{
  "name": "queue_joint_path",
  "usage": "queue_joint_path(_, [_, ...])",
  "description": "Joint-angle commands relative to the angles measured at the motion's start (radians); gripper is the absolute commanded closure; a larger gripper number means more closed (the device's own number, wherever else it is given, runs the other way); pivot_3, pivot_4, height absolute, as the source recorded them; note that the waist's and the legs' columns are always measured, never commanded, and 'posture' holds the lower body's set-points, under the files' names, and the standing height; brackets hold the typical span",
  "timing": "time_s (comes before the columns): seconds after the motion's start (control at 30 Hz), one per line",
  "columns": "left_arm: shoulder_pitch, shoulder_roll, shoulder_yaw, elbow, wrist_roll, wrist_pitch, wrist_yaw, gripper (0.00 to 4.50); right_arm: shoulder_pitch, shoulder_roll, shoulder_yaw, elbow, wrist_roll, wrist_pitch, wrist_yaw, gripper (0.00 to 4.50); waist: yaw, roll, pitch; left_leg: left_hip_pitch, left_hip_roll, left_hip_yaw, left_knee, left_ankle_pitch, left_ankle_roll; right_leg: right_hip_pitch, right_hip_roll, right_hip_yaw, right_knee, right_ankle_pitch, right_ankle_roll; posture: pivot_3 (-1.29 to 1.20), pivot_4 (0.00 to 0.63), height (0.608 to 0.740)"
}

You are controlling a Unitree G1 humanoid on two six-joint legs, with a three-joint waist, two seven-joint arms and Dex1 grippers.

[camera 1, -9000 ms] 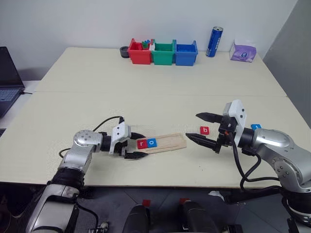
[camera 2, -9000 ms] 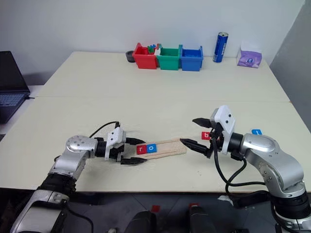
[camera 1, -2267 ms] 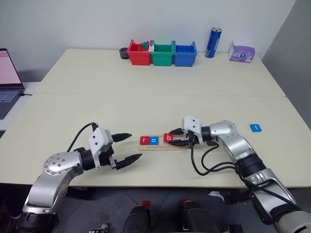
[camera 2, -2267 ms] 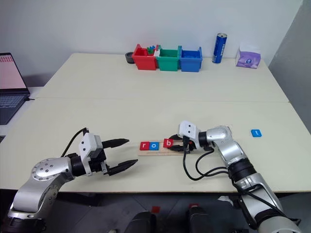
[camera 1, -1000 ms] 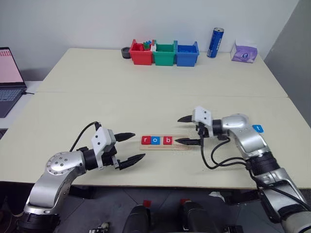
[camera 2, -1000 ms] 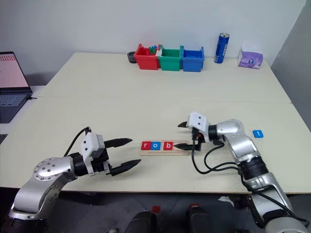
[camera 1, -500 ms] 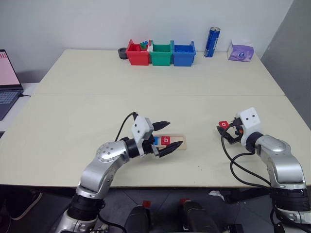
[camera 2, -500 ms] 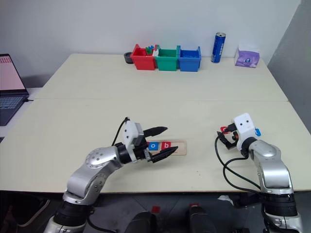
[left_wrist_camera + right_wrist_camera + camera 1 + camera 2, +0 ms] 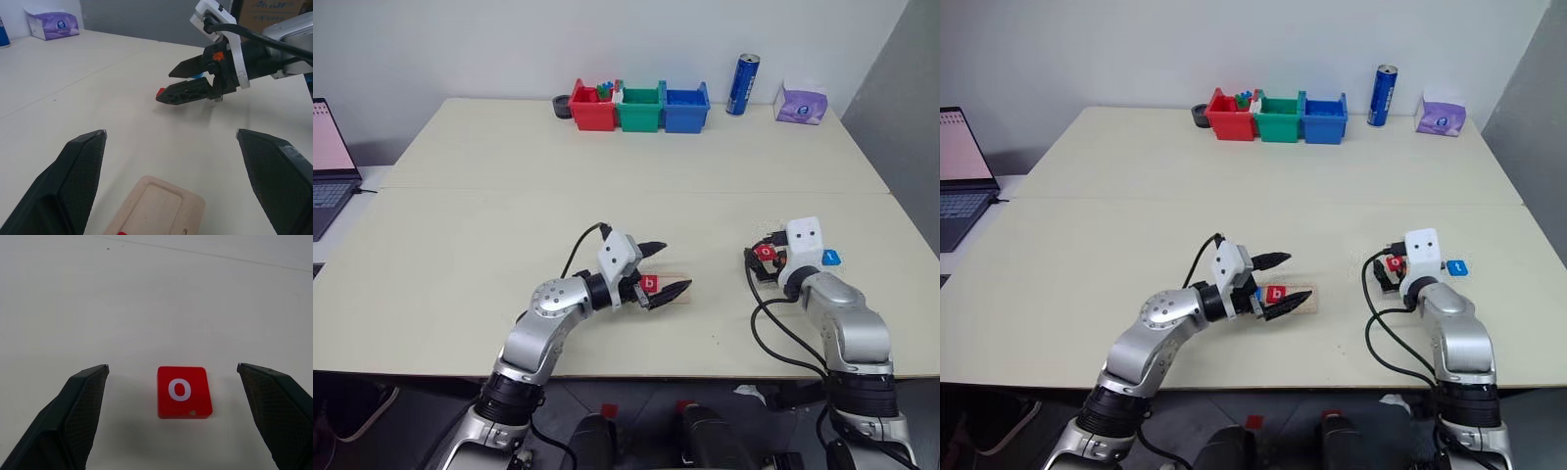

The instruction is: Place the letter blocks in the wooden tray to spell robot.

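I should grab the red "o" block by its two sides with my right gripper next. Then I can use it to spell robot in the tray (image 9: 679,296).
The wooden tray (image 9: 679,296) lies near the table's front, with a red letter block "b" (image 9: 649,284) in its groove. My left gripper (image 9: 658,275) is open and level, one finger on each side of the tray; it hides the tiles further left. The tray's empty end (image 9: 155,204) lies between its fingers. A red "o" block (image 9: 184,391) lies flat on the table to the right. My right gripper (image 9: 172,366) is open, with a finger on either side of that block and apart from it. A blue "t" block (image 9: 831,258) lies just beyond it.
Red (image 9: 593,108), green (image 9: 641,108) and blue (image 9: 687,108) bins stand in a row at the back edge. A blue can (image 9: 743,84) and a purple tissue pack (image 9: 801,103) are to their right. A laptop (image 9: 327,162) sits beyond the far left edge.
My left gripper has swung right over the tray, covering the left tiles. My right gripper has left the tray, moved right and turned down over the red "o" block.
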Motion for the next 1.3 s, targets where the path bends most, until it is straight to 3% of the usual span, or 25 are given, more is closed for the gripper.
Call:
queue_joint_path(0.03, [-0.005,-0.011,-0.009,-0.028,0.003,-0.021,-0.005,0.0,0.022,-0.015,0.019,-0.038,-0.022,0.016,-0.025,0.03,0.0,0.0,0.0,0.0,0.0,0.0,0.0,0.0,0.0,0.0,0.0,0.0,0.0,0.0,0.0,0.0,0.15,0.74])
queue_joint_path(0.6, [-0.02,-0.017,-0.011,-0.03,0.003,-0.008,-0.006,0.0,-0.04,0.058,-0.05,0.09,0.04,0.033,-0.089,0.03,-0.001,0.0,0.0,0.0,0.0,0.0,0.0,0.0,0.0,0.0,0.0,0.0,0.0,0.0,0.0,0.0,0.15,0.74])
queue_joint_path(0.7, [-0.019,-0.019,-0.012,-0.035,0.003,-0.005,-0.003,0.0,-0.05,0.068,-0.065,0.113,0.056,0.032,-0.096,0.59,-0.001,0.0,0.0,0.001,0.0,0.0,0.0,0.0,0.0,0.0,0.0,0.0,0.0,0.0,0.0,0.0,0.15,0.74])
queue_joint_path(0.93, [-0.022,-0.034,0.001,-0.06,-0.019,0.029,0.014,0.0,-0.057,0.084,-0.081,0.084,0.079,0.078,-0.111,3.01,-0.001,0.0,0.0,0.001,0.0,0.0,0.0,0.0,0.0,0.0,0.0,0.0,0.0,0.0,0.0,0.0,0.15,0.74])
queue_joint_path(1.1, [-0.012,-0.019,0.003,-0.074,-0.018,0.034,0.003,0.0,-0.003,0.039,-0.019,-0.083,0.082,0.221,-0.09,3.05,-0.001,0.001,0.0,0.0,0.0,-0.001,0.0,0.0,0.0,0.0,0.0,0.0,0.0,0.0,0.0,0.0,0.15,0.74])
queue_joint_path(1.3, [0.093,0.089,0.006,-0.196,-0.066,0.071,-0.082,0.0,0.136,-0.02,0.034,-0.547,0.211,0.664,-0.024,3.05,-0.002,0.001,-0.001,-0.003,0.001,-0.004,-0.002,0.0,0.0,-0.002,0.0,0.0,0.0,-0.002,-0.001,0.0,0.15,0.74])
